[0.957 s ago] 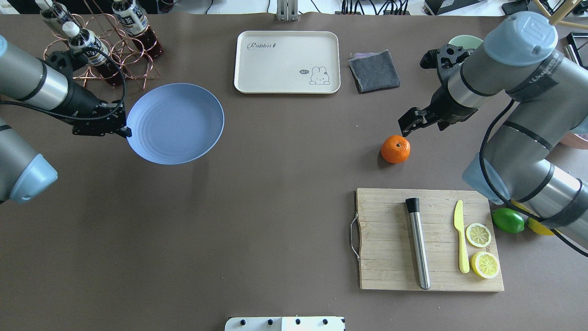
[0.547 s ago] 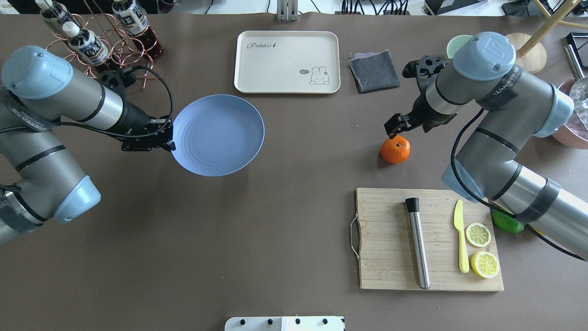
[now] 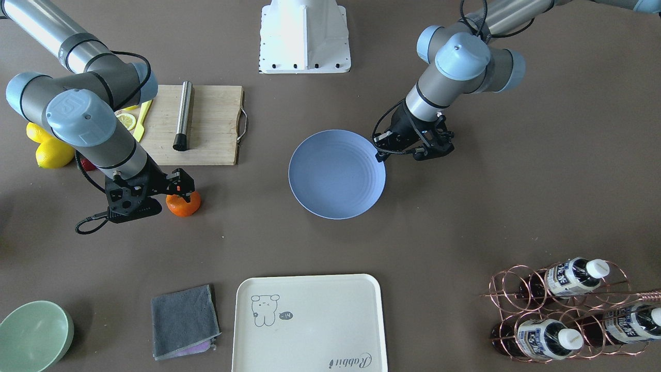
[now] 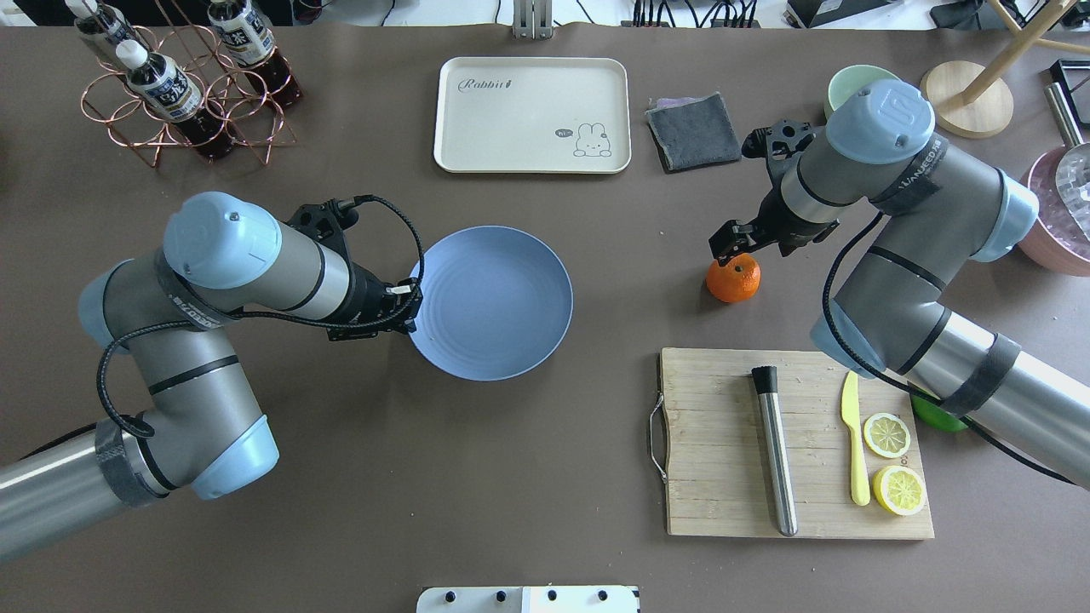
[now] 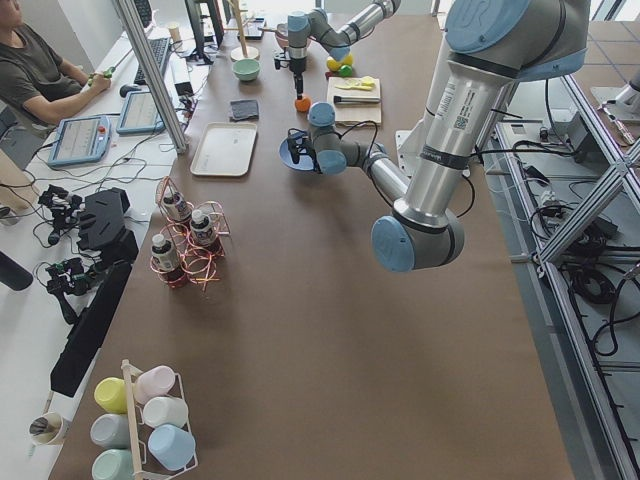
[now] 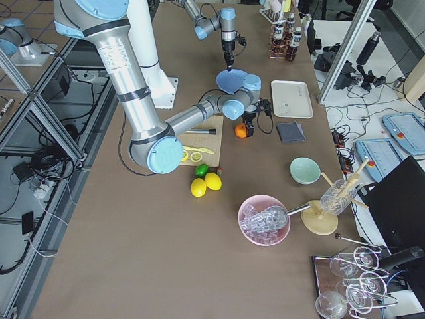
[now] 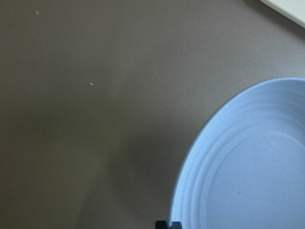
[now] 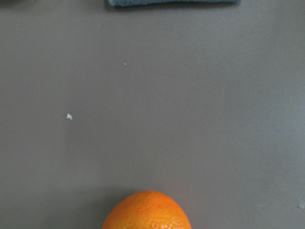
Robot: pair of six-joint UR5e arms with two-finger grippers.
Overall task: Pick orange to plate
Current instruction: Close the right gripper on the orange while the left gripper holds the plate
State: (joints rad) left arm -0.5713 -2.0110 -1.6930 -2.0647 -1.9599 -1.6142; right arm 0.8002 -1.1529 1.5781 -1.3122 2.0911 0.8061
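Note:
The orange (image 3: 184,205) should be grabbed by its round sides with my right gripper next. It needs to go onto the plate (image 3: 336,174).
The orange (image 4: 736,281) sits on the brown table, left of my right arm. My right gripper (image 4: 729,248) hangs open just over its top, one finger on either side; the front view shows this gripper (image 3: 180,187) right at the orange (image 3: 184,205). In the right wrist view the orange (image 8: 147,212) fills the bottom middle and no fingers show. My left gripper (image 4: 414,305) is shut on the left rim of the periwinkle-blue plate (image 4: 494,302), near the table's middle. The plate (image 7: 248,171) holds nothing.
A cream tray (image 4: 532,115) and grey cloth (image 4: 694,130) lie at the back. The cutting board (image 4: 724,477) carries a steel rod, yellow knife and lemon halves. A lime (image 4: 935,414) lies beside the board. Bottle rack (image 4: 179,85) back left; green bowl (image 3: 33,336); whole lemons (image 3: 51,152).
My left arm has carried the plate to the right, toward the table's middle. My right gripper has come left and down until it is right over the orange.

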